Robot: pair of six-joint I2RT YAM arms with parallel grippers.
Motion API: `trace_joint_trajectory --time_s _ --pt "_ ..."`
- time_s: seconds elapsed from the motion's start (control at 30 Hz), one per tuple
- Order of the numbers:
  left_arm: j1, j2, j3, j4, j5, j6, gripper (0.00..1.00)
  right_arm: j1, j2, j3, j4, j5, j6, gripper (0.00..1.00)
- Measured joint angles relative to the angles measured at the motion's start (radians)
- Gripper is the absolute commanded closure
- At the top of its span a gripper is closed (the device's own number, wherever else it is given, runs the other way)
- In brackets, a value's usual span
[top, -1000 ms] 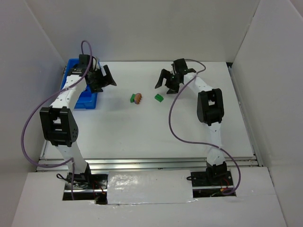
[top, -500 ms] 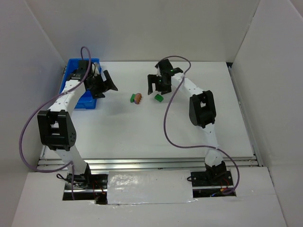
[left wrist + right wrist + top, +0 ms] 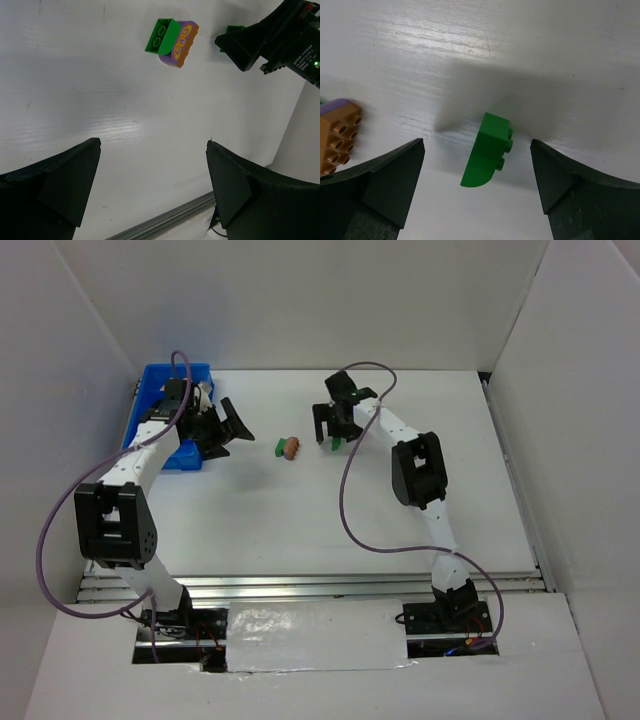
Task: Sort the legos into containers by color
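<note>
The green lego [image 3: 333,443] [image 3: 489,150] has its narrow width between the right gripper's fingers and both sides free. The right gripper would hold the lego by closing now, so it should close on it.
A loose green lego [image 3: 489,150] lies on the white table between my right gripper's [image 3: 477,141] open fingers, which do not touch it. In the top view my right gripper [image 3: 334,428] hangs over this green lego [image 3: 333,443]. A joined clump lies to its left: a green block [image 3: 161,36] stuck to a purple-and-orange piece [image 3: 182,43], also in the top view [image 3: 288,447]. Its orange studded side [image 3: 338,137] shows in the right wrist view. My left gripper [image 3: 226,428] is open and empty, right of the blue bin [image 3: 160,380]. Its fingers [image 3: 65,175] frame bare table.
White walls enclose the table on the left, back and right. A metal rail [image 3: 300,585] runs along the near edge. Purple cables loop from both arms. The right gripper's black finger [image 3: 245,42] shows in the left wrist view.
My right gripper moved left and came down over the loose green lego. My left gripper moved away from the bin, a little right and nearer. The legos have not moved.
</note>
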Motion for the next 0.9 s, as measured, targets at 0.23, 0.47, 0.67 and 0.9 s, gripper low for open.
trace_joint_trajectory --time_s 0.23,0.47,0.67,0.9 --pt "0.0 -0.003 0.0 0.009 0.003 0.001 0.0 0.0 0.0 -0.006 0.0 0.035 0.0 0.23" --pt "0.0 -0.005 0.0 0.016 0.007 0.0 0.0 0.002 0.001 -0.003 -0.001 0.058 0.012 0.88" --pt "0.0 0.003 0.038 -0.017 -0.001 0.003 0.0 0.01 -0.011 -0.027 0.014 0.024 0.027 1.0" --pt "0.0 0.082 0.256 -0.04 0.08 -0.034 0.0 0.026 -0.196 -0.172 0.037 -0.286 -0.015 1.0"
